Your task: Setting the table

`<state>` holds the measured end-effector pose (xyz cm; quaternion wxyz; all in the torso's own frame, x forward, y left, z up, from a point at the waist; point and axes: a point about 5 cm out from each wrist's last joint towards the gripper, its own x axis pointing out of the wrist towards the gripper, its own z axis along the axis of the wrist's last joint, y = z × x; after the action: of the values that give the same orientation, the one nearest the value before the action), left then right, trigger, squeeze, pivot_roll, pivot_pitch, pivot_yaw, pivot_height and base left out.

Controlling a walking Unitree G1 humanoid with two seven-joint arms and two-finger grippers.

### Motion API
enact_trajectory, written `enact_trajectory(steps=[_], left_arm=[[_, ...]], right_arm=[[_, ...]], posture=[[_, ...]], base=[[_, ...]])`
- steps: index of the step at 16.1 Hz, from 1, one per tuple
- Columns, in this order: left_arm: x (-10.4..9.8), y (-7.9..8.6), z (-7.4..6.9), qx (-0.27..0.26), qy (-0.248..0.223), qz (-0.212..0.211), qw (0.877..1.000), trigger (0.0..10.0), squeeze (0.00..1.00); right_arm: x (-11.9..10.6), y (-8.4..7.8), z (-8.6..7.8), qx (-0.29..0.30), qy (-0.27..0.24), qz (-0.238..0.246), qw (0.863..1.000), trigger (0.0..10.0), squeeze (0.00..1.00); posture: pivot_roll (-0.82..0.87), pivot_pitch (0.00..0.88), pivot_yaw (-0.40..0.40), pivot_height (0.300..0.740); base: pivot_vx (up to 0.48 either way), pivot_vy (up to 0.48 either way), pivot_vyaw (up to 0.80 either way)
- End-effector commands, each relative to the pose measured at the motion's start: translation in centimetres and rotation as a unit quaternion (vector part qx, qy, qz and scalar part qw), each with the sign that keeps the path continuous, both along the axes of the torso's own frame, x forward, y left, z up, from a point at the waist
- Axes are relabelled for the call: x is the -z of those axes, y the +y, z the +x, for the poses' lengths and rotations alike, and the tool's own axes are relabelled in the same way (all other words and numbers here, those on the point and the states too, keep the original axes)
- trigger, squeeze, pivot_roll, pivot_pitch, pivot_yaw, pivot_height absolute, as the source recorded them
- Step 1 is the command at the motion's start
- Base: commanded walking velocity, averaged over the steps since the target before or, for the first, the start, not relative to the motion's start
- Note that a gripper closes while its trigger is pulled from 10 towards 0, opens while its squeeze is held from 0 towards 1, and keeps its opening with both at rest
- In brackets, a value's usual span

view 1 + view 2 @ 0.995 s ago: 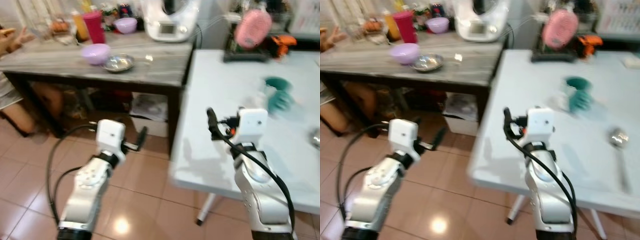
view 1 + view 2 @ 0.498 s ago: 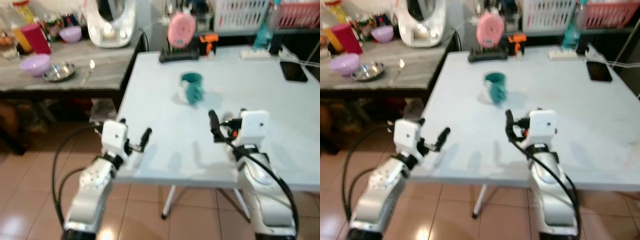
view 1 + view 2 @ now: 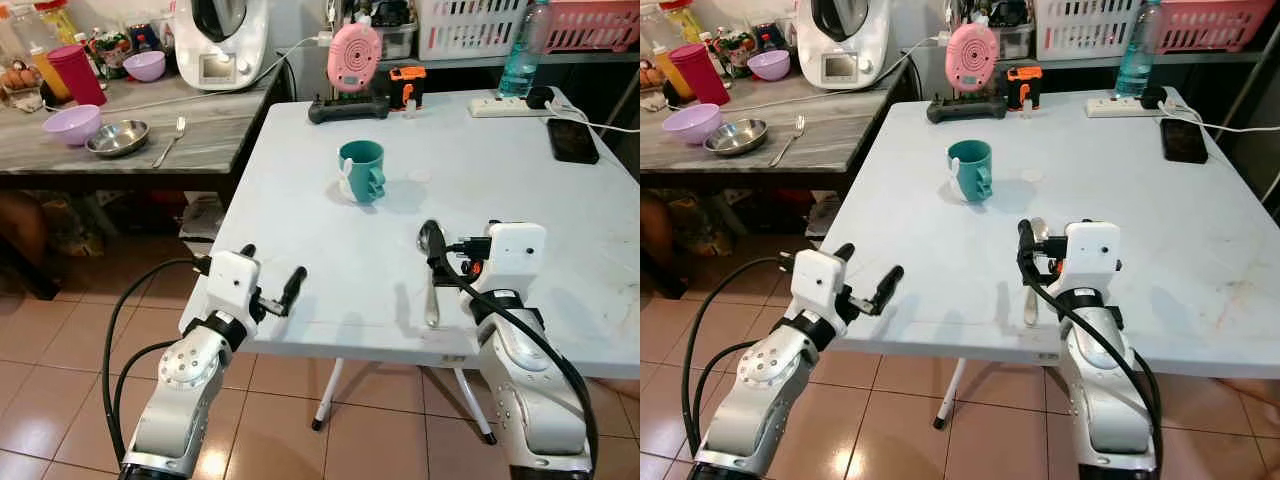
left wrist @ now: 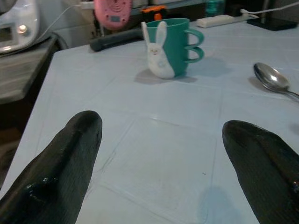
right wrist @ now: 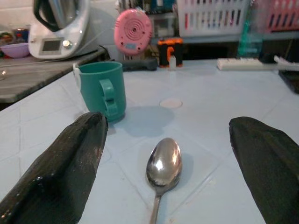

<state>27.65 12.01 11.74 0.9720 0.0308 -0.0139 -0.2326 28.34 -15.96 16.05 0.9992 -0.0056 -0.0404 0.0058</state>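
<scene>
The robot's right hand will next grab the metal spoon by its slim handle (image 3: 432, 300) to put it beside the fork (image 3: 170, 142) on the grey side table.
A teal mug (image 3: 361, 170) with a white rabbit on it stands upright near the middle of the white table (image 3: 320, 230). A metal spoon (image 3: 431, 268) lies on the table nearer to me, bowl toward the mug. My right gripper (image 5: 168, 125) hovers open just above the spoon (image 5: 163, 166), one finger on each side of it. My left gripper (image 3: 270, 267) is open and empty at the table's near left edge, pointing toward the mug (image 4: 170, 46).
A grey side table (image 3: 200, 135) to the left carries a purple bowl (image 3: 70, 123), a steel bowl (image 3: 117, 137), a fork (image 3: 168, 142) and a red cup (image 3: 77, 75). At the white table's back stand a pink device (image 3: 352, 58), a power strip (image 3: 510, 103) and a phone (image 3: 573, 140).
The camera has swung right, from the side table to face the white table squarely. The mug and spoon now sit in front of me. Both grippers stay open.
</scene>
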Motion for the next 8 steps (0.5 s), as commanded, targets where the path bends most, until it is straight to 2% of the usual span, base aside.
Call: enact_trajectory(steps=[1,3,5,7,8], left_arm=[[0.2,0.0,-0.2,0.01,0.001,0.008,1.0,10.0,0.0],[0.5,-0.1,-0.3,0.019,0.01,0.004,1.0,10.0,0.0],[0.7,-0.2,-0.3,0.04,0.014,0.023,0.999,10.0,0.0],[0.6,-0.5,-0.7,0.076,0.018,0.003,0.997,10.0,0.0],[0.4,-0.6,-1.0,0.098,0.01,0.01,0.995,10.0,0.0]], right_arm=[[0.3,0.3,0.0,-0.002,0.012,0.005,1.0,10.0,0.0],[1.8,-0.3,-0.2,0.029,0.047,0.01,0.998,10.0,0.0],[3.2,-0.9,-0.2,0.052,0.089,0.002,0.995,10.0,0.0],[3.6,-0.8,0.1,0.053,0.105,0.021,0.993,10.0,0.0],[3.5,-0.6,0.4,0.05,0.104,0.026,0.993,10.0,0.0]], posture=[[-0.23,0.069,0.11,0.74],[-0.23,0.074,0.114,0.74],[-0.23,0.075,0.118,0.74],[-0.23,0.082,0.121,0.74],[-0.23,0.089,0.122,0.74]], base=[[0.0,0.0,0.0],[0.0,0.0,0.0],[0.0,0.0,0.0],[0.0,0.0,0.0],[0.0,0.0,0.0]])
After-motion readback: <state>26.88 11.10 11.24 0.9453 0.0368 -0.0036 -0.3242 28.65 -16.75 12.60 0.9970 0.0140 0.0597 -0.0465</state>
